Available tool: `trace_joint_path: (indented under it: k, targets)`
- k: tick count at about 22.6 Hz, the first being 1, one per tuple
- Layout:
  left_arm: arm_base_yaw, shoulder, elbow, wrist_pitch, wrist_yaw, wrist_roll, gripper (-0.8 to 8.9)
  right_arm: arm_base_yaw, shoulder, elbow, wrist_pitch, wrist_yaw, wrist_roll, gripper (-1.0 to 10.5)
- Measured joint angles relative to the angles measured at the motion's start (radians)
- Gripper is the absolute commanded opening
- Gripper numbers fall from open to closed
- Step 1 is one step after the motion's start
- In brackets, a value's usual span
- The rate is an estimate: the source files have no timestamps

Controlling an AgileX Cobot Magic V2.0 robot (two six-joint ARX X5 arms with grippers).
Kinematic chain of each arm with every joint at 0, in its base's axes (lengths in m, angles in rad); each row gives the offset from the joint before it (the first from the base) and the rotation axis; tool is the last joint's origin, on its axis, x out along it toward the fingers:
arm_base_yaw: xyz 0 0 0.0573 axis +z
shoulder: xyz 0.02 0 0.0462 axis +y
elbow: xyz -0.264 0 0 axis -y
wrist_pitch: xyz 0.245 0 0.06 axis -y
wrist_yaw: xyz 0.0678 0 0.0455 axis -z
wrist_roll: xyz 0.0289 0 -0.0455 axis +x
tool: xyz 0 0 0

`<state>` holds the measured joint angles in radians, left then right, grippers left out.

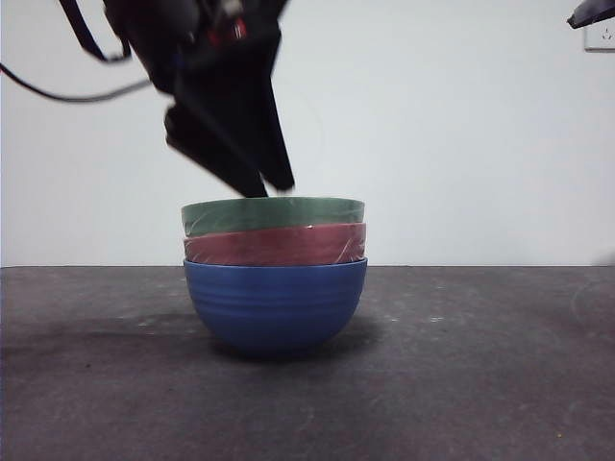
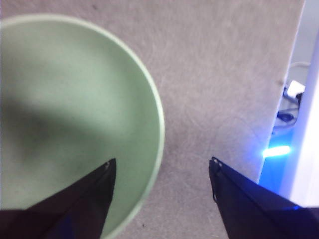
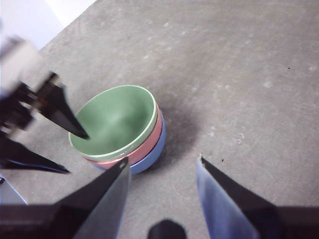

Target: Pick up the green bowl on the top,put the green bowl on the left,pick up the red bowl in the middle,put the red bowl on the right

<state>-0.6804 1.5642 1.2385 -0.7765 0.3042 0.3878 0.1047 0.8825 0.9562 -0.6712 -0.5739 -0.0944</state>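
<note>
Next, my left gripper grabs the green bowl by its exposed rim (image 1: 277, 201), where the fingertips have room. The green bowl sits nested inside the red bowl (image 1: 274, 246).
Three ribbed bowls stand nested at the table's middle. The green bowl (image 1: 274, 213) is on top, the red bowl (image 1: 274, 246) is in the middle, and a blue bowl (image 1: 276, 303) is at the bottom. My left gripper (image 1: 272, 188) is open and hangs just above the green bowl's rim. In the left wrist view its jaws (image 2: 160, 161) straddle that rim, one over the green bowl's inside (image 2: 65, 114), one outside. My right gripper (image 3: 162, 160) is open and empty, high up and well to the right of the stack. Its view shows the green bowl (image 3: 117, 117), the red bowl (image 3: 149, 142) and the left gripper (image 3: 75, 153).
The dark grey table (image 1: 480, 384) stretches to both sides of the stack. The waiting right arm shows as a black tip (image 1: 591, 14) at the top right corner. A wall socket (image 1: 601, 36) is behind it. The left wrist view shows the table's edge and a blue light (image 2: 276, 151).
</note>
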Motion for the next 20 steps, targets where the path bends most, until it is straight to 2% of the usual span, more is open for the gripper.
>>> trace_joint_path:
  k: [7, 9, 10, 16, 20]
  targets:
    - [0.0, 0.045, 0.0, 0.019, -0.015, 0.026, 2.87, 0.0, 0.001, 0.0, -0.001, 0.001, 0.0, 2.2]
    - [0.0, 0.045, 0.0, 0.021, -0.015, 0.039, 0.65, 0.0, 0.001, 0.0, -0.001, 0.0, 0.0, 2.2]
    - [0.0, 0.045, 0.0, 0.021, -0.015, 0.051, -0.14, 0.0, 0.001, 0.0, -0.001, 0.001, 0.0, 2.2]
    - [-0.001, 0.044, 0.02, 0.026, -0.022, 0.104, -0.13, 0.0, 0.003, 0.0, -0.001, 0.002, 0.0, 2.2]
    - [-0.003, 0.044, 0.052, -0.015, -0.019, 0.103, -0.12, 0.0, 0.008, 0.0, -0.001, 0.002, 0.0, 2.2]
